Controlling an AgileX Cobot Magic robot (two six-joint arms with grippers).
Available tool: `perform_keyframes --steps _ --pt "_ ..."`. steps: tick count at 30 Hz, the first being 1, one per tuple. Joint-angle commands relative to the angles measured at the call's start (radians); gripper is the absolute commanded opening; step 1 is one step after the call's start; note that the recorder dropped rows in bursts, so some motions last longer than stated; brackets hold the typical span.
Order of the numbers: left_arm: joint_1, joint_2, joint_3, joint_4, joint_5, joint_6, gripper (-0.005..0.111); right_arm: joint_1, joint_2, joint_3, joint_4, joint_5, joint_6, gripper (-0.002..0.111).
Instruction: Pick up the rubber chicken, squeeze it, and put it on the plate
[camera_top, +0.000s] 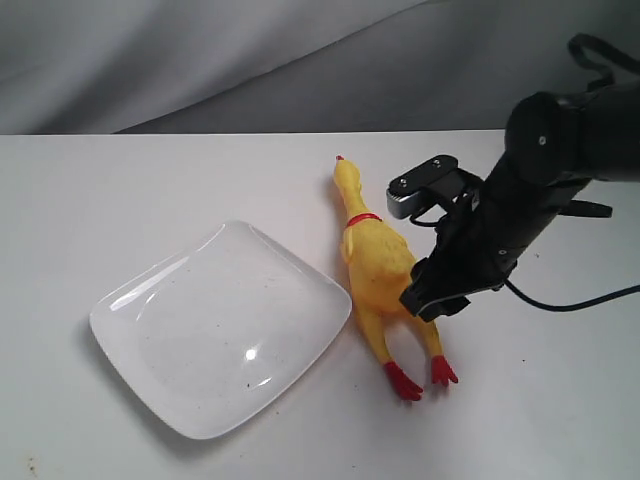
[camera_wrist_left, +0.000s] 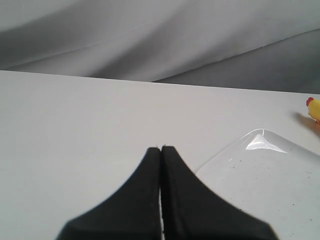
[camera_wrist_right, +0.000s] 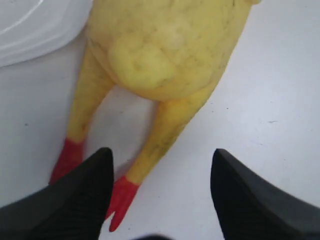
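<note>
In the right wrist view, my right gripper's fingers are above the chicken's yellow leg, short of the chicken's bumpy body (camera_wrist_right: 160, 50). They need to move down about 5 cm and about 2 cm toward the body before closing on it.
The yellow rubber chicken (camera_top: 375, 265) lies flat on the white table, beak pointing away, red feet toward the front, just right of the white plate (camera_top: 215, 325). My right gripper (camera_top: 435, 300) hovers open over the chicken's legs and lower body, holding nothing. In the right wrist view the bumpy body (camera_wrist_right: 160, 50) and both red feet fill the frame, and the open gripper (camera_wrist_right: 162, 160) has one foot beside a finger. My left gripper (camera_wrist_left: 161, 149) is shut and empty over bare table, beside a corner of the plate (camera_wrist_left: 270, 175); the chicken's head (camera_wrist_left: 314, 107) peeks in at the edge.
Grey cloth (camera_top: 250, 60) hangs behind the table's far edge. A black cable (camera_top: 580, 300) trails from the right arm over the table. White tabletop (camera_top: 560, 420) lies to the right of the chicken.
</note>
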Motion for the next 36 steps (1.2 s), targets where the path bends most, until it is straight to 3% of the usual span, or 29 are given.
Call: perform_keyframes --steps 1,23,26,30,36 --pt "-0.004 -0.003 0.005 0.003 -0.005 -0.002 0.0 0.028 0.029 0.002 -0.141 -0.032 0.117 0.054" --pt "-0.004 -0.003 0.005 0.003 -0.005 -0.002 0.0 0.028 0.166 0.002 -0.069 -0.175 0.109 0.049" --pt "-0.004 -0.003 0.005 0.003 -0.005 -0.002 0.0 0.028 0.166 0.002 -0.069 -0.175 0.109 0.036" --pt "-0.004 -0.003 0.005 0.003 -0.005 -0.002 0.0 0.028 0.166 0.002 -0.074 -0.177 0.109 0.003" --pt "-0.004 -0.003 0.005 0.003 -0.005 -0.002 0.0 0.026 0.11 0.002 -0.162 -0.141 0.152 0.0"
